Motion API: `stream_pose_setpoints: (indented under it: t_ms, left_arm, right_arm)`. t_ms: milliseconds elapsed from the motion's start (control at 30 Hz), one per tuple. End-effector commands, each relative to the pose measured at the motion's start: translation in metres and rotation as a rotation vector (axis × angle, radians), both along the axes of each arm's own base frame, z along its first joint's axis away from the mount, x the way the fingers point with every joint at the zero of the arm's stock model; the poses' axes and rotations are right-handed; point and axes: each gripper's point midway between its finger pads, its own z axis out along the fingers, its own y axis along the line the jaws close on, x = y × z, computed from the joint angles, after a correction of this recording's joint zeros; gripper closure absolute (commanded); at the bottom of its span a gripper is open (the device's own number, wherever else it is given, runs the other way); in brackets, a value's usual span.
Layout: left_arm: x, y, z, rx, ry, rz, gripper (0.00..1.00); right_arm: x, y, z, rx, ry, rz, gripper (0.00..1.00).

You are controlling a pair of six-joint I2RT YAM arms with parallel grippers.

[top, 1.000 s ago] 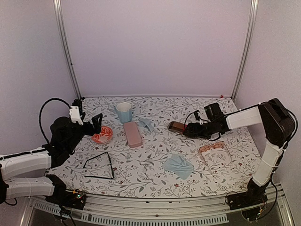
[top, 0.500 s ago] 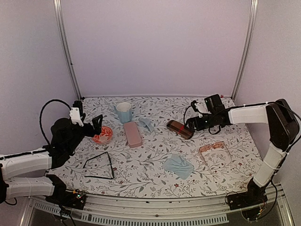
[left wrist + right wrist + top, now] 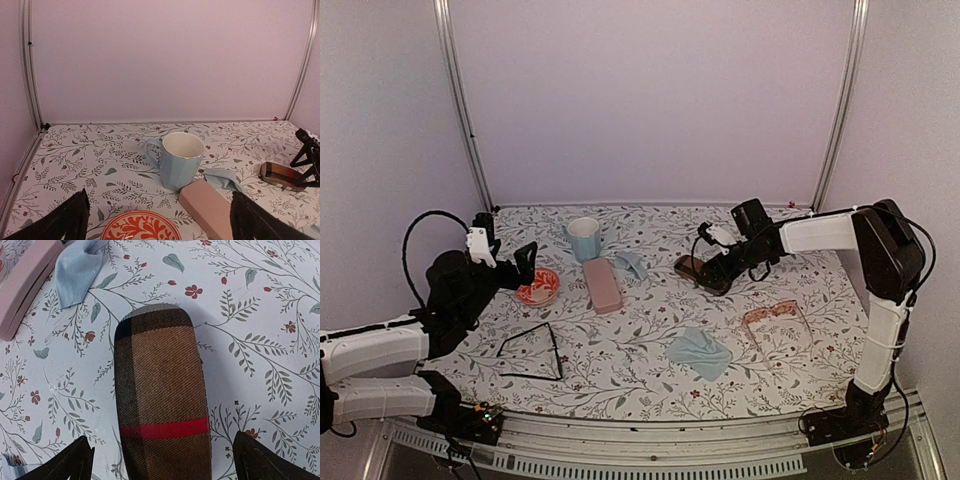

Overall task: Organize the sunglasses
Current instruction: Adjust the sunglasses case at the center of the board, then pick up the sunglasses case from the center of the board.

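I need to lower my right gripper before it closes on the brown red-banded case, because its fingers are still above the case's top in the right wrist view.
The black wire-framed sunglasses (image 3: 532, 352) lie folded open at the front left of the table. The pale pinkish-tan sunglasses (image 3: 778, 325) lie at the front right. Neither pair is touched by a gripper. My left gripper (image 3: 525, 262) (image 3: 159, 210) hovers open over the red patterned bowl (image 3: 538, 287) (image 3: 140, 227), with nothing between its fingers. My right gripper (image 3: 718, 262) (image 3: 161, 452) is open and straddles the brown red-banded case (image 3: 698, 270) (image 3: 162, 405). Table shows on both sides between the fingers and the case.
A pink oblong case (image 3: 602, 285) (image 3: 212, 207) lies mid-table beside a pale blue mug (image 3: 584, 238) (image 3: 179, 160). A small blue cloth (image 3: 630, 263) (image 3: 77, 270) lies to the right of it, and a larger blue cloth (image 3: 700, 352) lies near the front. Walls and metal posts enclose the table.
The right wrist has swung back and to the left, closing in over the brown case, which turned slightly on the table. The left arm has not moved.
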Motion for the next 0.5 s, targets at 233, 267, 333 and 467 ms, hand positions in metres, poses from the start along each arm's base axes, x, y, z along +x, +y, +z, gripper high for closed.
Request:
stream_pose_setpoints:
  t_ms: [233, 267, 333, 467]
  left_arm:
    - [-0.003, -0.008, 0.002, 0.008, 0.0, -0.035, 0.01]
    - [-0.003, -0.01, 0.002, 0.008, -0.003, -0.043, 0.01]
    - [-0.004, -0.014, 0.003, 0.014, -0.005, -0.064, 0.01]
    - [-0.006, -0.022, 0.006, 0.01, -0.02, -0.109, 0.01]
  right_arm:
    - [-0.001, 0.006, -0.042, -0.176, 0.017, 0.072, 0.07]
    - [-0.001, 0.006, -0.043, -0.18, 0.017, 0.072, 0.1]
    - [0.0, 0.007, -0.041, -0.184, 0.002, 0.069, 0.16]
    - [0.003, 0.013, -0.024, -0.147, -0.03, 0.067, 0.25]
